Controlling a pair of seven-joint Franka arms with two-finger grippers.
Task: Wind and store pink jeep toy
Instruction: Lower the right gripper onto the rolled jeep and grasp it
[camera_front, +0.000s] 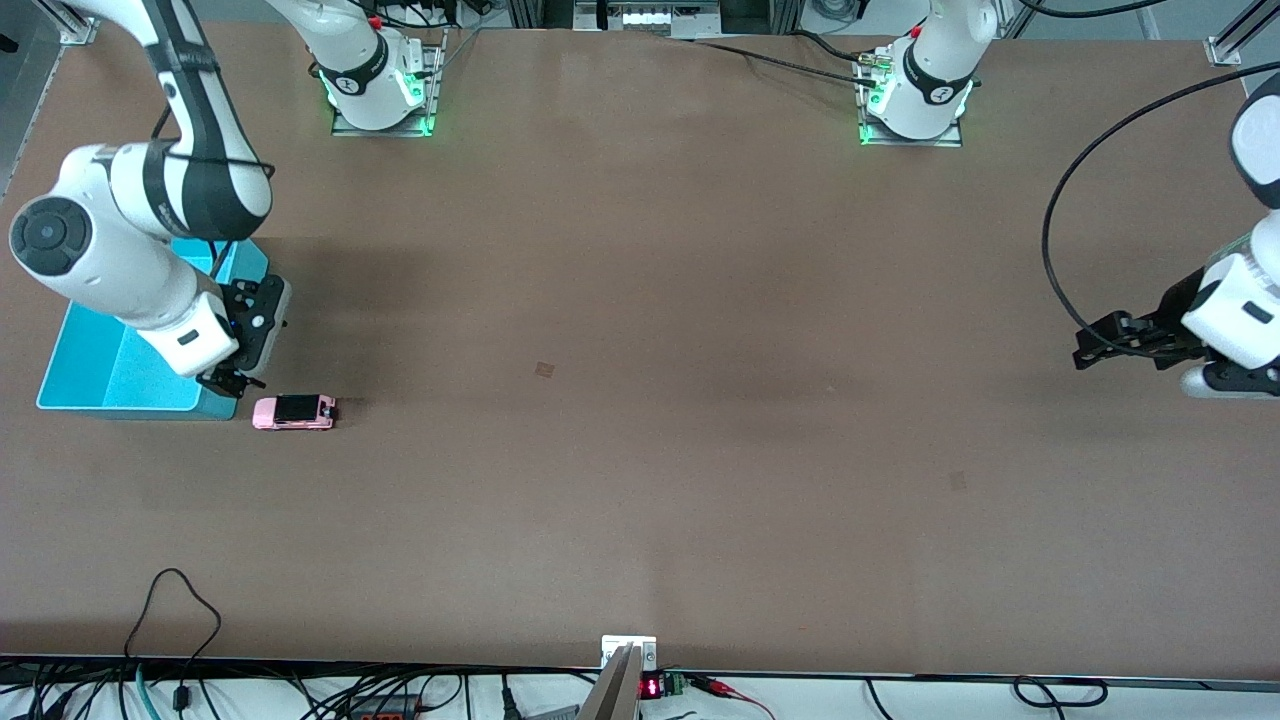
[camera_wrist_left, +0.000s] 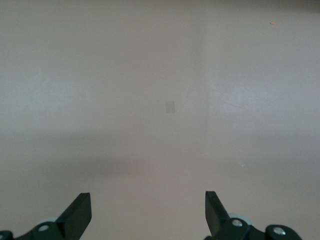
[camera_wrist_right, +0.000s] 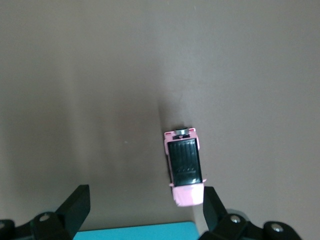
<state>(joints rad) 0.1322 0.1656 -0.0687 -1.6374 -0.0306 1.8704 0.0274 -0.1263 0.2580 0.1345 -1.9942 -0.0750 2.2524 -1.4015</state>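
Note:
My right gripper picks up the toy by its black roof (camera_front: 298, 408) next, to store the pink jeep toy in the turquoise bin (camera_front: 95, 375).
The pink jeep toy (camera_front: 293, 411) stands on the brown table beside the near corner of the turquoise bin (camera_front: 95, 375), at the right arm's end. In the right wrist view the jeep (camera_wrist_right: 185, 167) shows its black roof and pink hood, close to one fingertip (camera_wrist_right: 212, 205). My right gripper (camera_front: 235, 383) is open and empty, low over the bin's corner next to the jeep; the bin's edge (camera_wrist_right: 135, 232) shows between its fingers. My left gripper (camera_front: 1095, 350) is open and empty, waiting above the table at the left arm's end; its view holds only bare table.
The right arm's elbow and forearm (camera_front: 110, 250) hang over the bin and hide much of it. A black cable (camera_front: 1100, 170) loops by the left arm. Cables and a small display (camera_front: 650, 687) lie along the table's near edge.

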